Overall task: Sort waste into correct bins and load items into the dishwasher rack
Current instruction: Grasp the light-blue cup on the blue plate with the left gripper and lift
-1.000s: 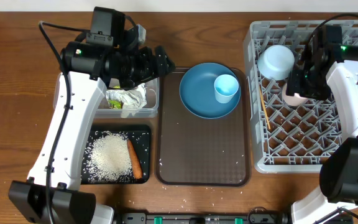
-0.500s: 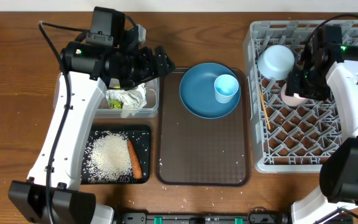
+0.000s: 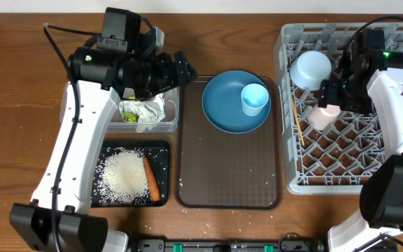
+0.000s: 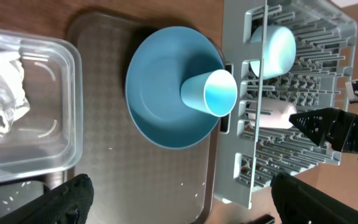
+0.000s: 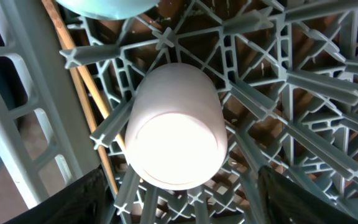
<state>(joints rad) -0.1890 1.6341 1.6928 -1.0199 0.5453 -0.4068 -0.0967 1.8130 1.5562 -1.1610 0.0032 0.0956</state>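
My left gripper should reach the light-blue cup and pinch it by its rim. The cup's base then stays free, so I can hand the cup over for loading into the rack.
The pink cup (image 3: 323, 115) lies mouth-down on the pegs of the grey dishwasher rack (image 3: 397, 178). In the right wrist view it (image 5: 176, 127) sits between my right gripper's (image 5: 179, 202) open fingers, which do not touch it. My right gripper (image 3: 333, 93) hovers just above it. The light-blue bowl (image 3: 310, 68) and the chopsticks (image 3: 297, 120) are in the rack. The light-blue cup (image 3: 255, 98) stands on the dark-blue plate (image 3: 222, 108). My left gripper (image 3: 180, 72) is open and empty beside the clear tub (image 3: 170, 124), which holds the wrapper (image 3: 143, 110). The black tray (image 3: 161, 150) holds rice (image 3: 123, 173) and the carrot (image 3: 151, 179).
The brown serving tray (image 3: 229, 175) lies under the plate, between the bins and the rack. A few rice grains lie on it and on the table near the front edge. In the left wrist view the plate (image 4: 160, 106), cup (image 4: 211, 93) and rack (image 4: 303, 37) lie ahead.
My right gripper has opened and let go of the pink cup, which now shows more fully, shifted slightly down and left on the pegs. The left arm has not moved.
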